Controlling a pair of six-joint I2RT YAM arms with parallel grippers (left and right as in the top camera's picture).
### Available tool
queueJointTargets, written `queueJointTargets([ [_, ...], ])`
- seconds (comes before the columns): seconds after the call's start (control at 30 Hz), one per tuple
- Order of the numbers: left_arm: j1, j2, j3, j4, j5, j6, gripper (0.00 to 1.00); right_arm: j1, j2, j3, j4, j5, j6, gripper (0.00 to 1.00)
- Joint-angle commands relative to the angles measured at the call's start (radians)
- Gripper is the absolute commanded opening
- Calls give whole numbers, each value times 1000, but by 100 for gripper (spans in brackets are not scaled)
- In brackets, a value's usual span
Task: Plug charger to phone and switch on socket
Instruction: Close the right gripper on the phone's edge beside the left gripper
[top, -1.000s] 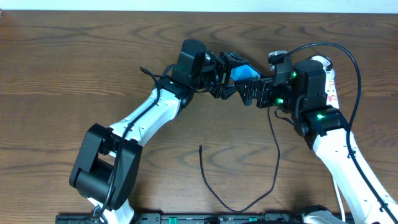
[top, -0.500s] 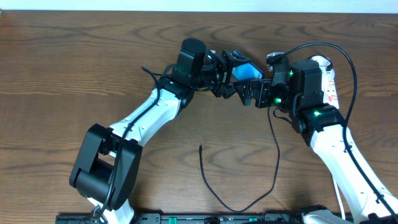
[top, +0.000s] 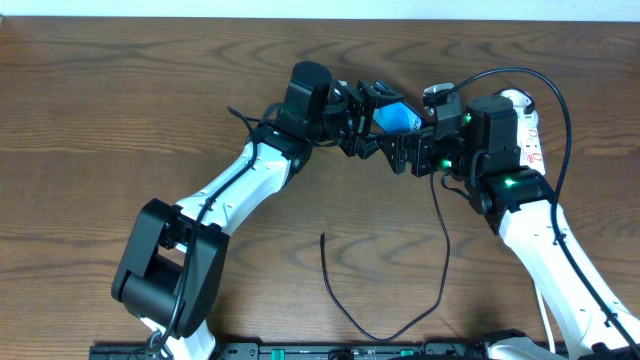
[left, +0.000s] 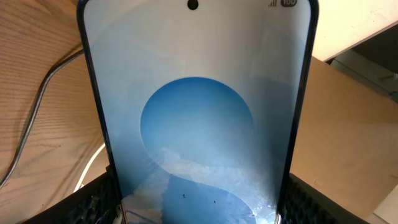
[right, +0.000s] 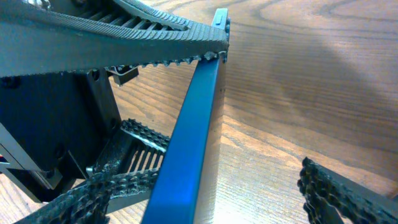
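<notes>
I should next grab the phone edge-on near one end with my right gripper, across its screen and back. The phone's other end then stays free for my left gripper to re-grip before plugging in.
The phone (top: 397, 118), with a bright blue screen, is held off the table at the back centre. My left gripper (top: 368, 118) is shut on it. In the left wrist view the phone's screen (left: 199, 106) fills the frame between my left gripper's fingers (left: 199, 208). My right gripper (top: 412, 150) is open just right of the phone. In the right wrist view the phone's blue edge (right: 193, 124) runs between the spread fingers of my right gripper (right: 199, 186). The charger (top: 443, 265) lies in a loop on the table with one free tip (top: 322, 236). Its other end is hidden under my right wrist. The socket (top: 530, 135) lies at the back right.
A thick black robot cable (top: 568, 110) arcs over the socket. The wooden table (top: 120, 110) stretches left and forward. A black rail (top: 300, 351) runs along the front edge. A grey cable (left: 31, 124) shows left of the phone in the left wrist view.
My right gripper has edged slightly up and left toward the phone. The left gripper still holds the phone in the same place. The charger loop has not moved.
</notes>
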Motion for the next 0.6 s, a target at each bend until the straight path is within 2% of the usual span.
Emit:
queueJointTargets([
  [0.0, -2, -30, 8, 10, 16, -5, 7, 2, 3, 23, 0, 4, -23, 91],
  [0.5, -2, -30, 8, 10, 16, -5, 7, 2, 4, 23, 5, 5, -23, 67],
  [0.57, -2, -30, 8, 10, 16, -5, 7, 2, 4, 23, 6, 4, -23, 59],
])
